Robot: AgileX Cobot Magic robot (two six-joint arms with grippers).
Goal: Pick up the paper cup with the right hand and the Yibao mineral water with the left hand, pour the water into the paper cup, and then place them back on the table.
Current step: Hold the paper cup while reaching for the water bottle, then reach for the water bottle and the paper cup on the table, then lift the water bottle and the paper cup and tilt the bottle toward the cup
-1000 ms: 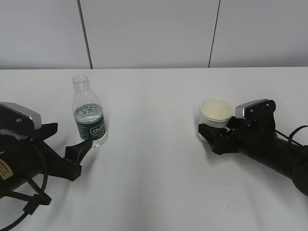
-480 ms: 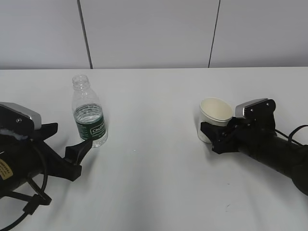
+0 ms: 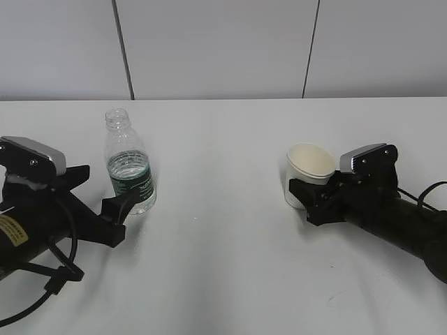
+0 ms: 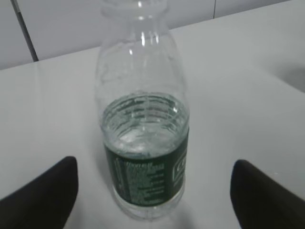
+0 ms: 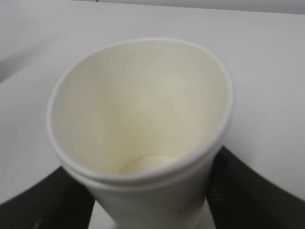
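My left gripper will grab the bottle next by its labeled body, so the bottle's opening stays free to pour into the paper cup.
The Yibao mineral water stands upright on the white table at the left, capless and about half full. My left gripper is open, its fingers on either side of the bottle's base and not touching it. In the left wrist view the bottle sits between the spread fingertips of that gripper. My right gripper is shut on the paper cup, which tilts to the right. In the right wrist view the cup is empty and squeezed oval in the gripper.
A grey panelled wall runs behind the table's far edge. A black cable loops under the left arm, and another cable trails behind the right arm.
My left gripper has moved forward, closer around the bottle's base. The cup has tilted and shifted slightly left in the right gripper.
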